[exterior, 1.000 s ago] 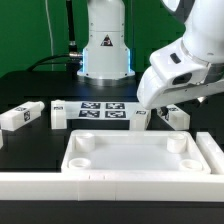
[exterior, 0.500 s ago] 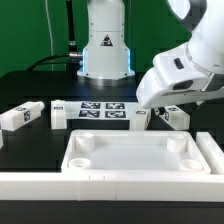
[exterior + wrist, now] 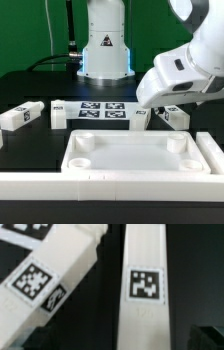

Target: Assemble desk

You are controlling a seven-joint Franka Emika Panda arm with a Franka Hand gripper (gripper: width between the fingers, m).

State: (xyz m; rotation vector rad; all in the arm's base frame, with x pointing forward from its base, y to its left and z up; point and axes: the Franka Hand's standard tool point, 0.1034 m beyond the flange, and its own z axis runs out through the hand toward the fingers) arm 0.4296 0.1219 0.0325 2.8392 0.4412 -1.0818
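I should next grip the straight leg by its tagged body [image 3: 145, 287], to fit it into the white desk top.
The white desk top [image 3: 135, 150] lies rim up at the front of the table. Two legs [image 3: 20, 116] [image 3: 58, 113] lie at the exterior view's left. Two more legs [image 3: 141, 118] [image 3: 176, 115] lie at the right, under my gripper [image 3: 152, 108]. In the wrist view a straight tagged leg [image 3: 146, 291] runs between my dark fingertips [image 3: 34, 339], and a tilted tagged leg [image 3: 45, 277] lies beside it. My gripper [image 3: 122, 340] is open, low over the straight leg and not closed on it.
The marker board [image 3: 101, 110] lies flat behind the desk top. The robot base [image 3: 105, 45] stands at the back. A low white border wall [image 3: 100, 186] runs along the front edge.
The arm has shifted only slightly over the right-hand legs. No part has moved.
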